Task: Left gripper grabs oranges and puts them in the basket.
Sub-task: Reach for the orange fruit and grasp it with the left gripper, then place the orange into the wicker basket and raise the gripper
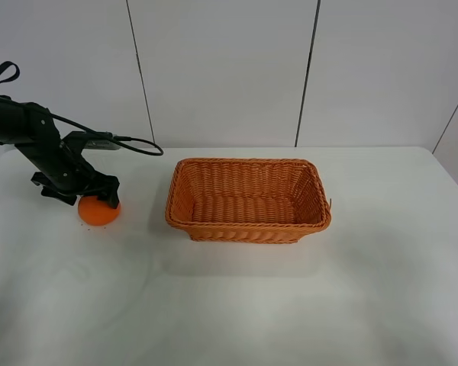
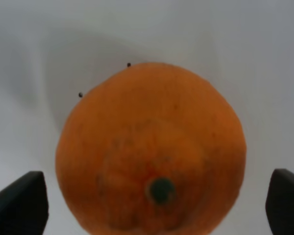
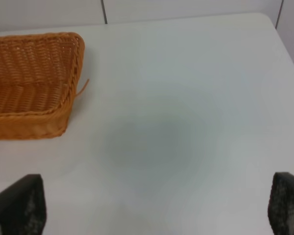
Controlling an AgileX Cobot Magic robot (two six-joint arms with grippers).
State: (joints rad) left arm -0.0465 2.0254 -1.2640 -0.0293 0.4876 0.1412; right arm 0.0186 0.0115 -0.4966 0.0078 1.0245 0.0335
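My fingertips are low on either side of the orange, so it is time for my left gripper to close. Closing now would catch the orange [image 1: 99, 213].
The orange [image 1: 99, 213] sits on the white table at the left. My left gripper [image 1: 91, 200] is right over it. In the left wrist view the orange [image 2: 152, 152] fills the space between the two black fingertips [image 2: 19, 205], stem up, with gaps on both sides; the jaws are open and apart from the fruit. The woven wicker basket [image 1: 248, 223] stands in the middle of the table, to the right of the orange, with nothing in it. My right gripper [image 3: 154, 208] is open and holds nothing; it does not show in the exterior high view.
A black cable [image 1: 133, 142] loops from the left arm toward the back wall. The right wrist view shows the basket's corner [image 3: 68, 93] and bare white table [image 3: 186, 122] beside it. The table's back edge meets a white panelled wall.
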